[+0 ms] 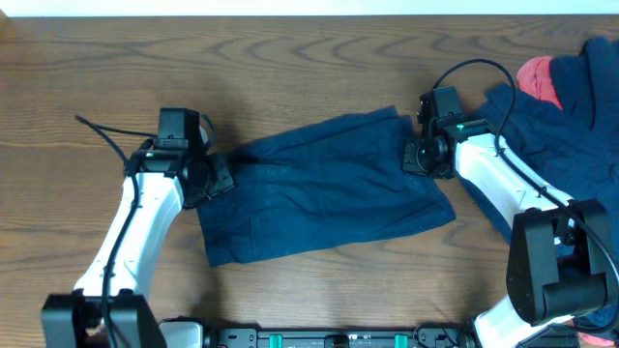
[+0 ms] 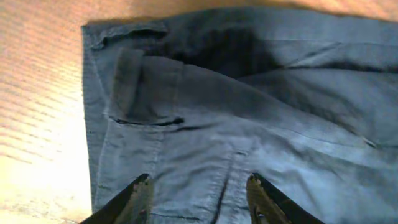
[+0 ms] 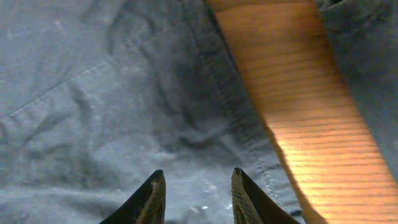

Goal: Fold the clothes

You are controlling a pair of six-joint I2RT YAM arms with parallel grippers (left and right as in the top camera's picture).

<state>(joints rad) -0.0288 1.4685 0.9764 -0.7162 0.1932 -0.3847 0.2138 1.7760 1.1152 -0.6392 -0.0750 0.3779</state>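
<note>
My left gripper grabs the waistband and pocket area next, to fold the navy shorts' waistband end over toward the stitched hem (image 1: 438, 197).
A dark navy pair of shorts (image 1: 319, 184) lies folded flat across the middle of the table. My left gripper (image 1: 218, 179) is at its left edge, jaws open over the waistband and pocket area (image 2: 143, 93), with flat cloth under the fingertips (image 2: 142, 186). My right gripper (image 1: 418, 155) hovers at the shorts' right edge, open, its fingertips (image 3: 158, 180) apart above wrinkled fabric (image 3: 93, 112) beside a stitched hem (image 3: 236, 118). Neither gripper pinches any cloth. More clothes (image 1: 571, 116) lie heaped at the far right, with a pink-red piece (image 1: 539, 79) peeking out from under the navy cloth.
Bare wooden table (image 1: 97, 77) surrounds the shorts. A strip of wood (image 3: 298, 93) separates the shorts from the navy heap in the right wrist view. The right arm's base (image 1: 556, 266) stands at the lower right, the left arm's cable (image 1: 102, 130) trails left.
</note>
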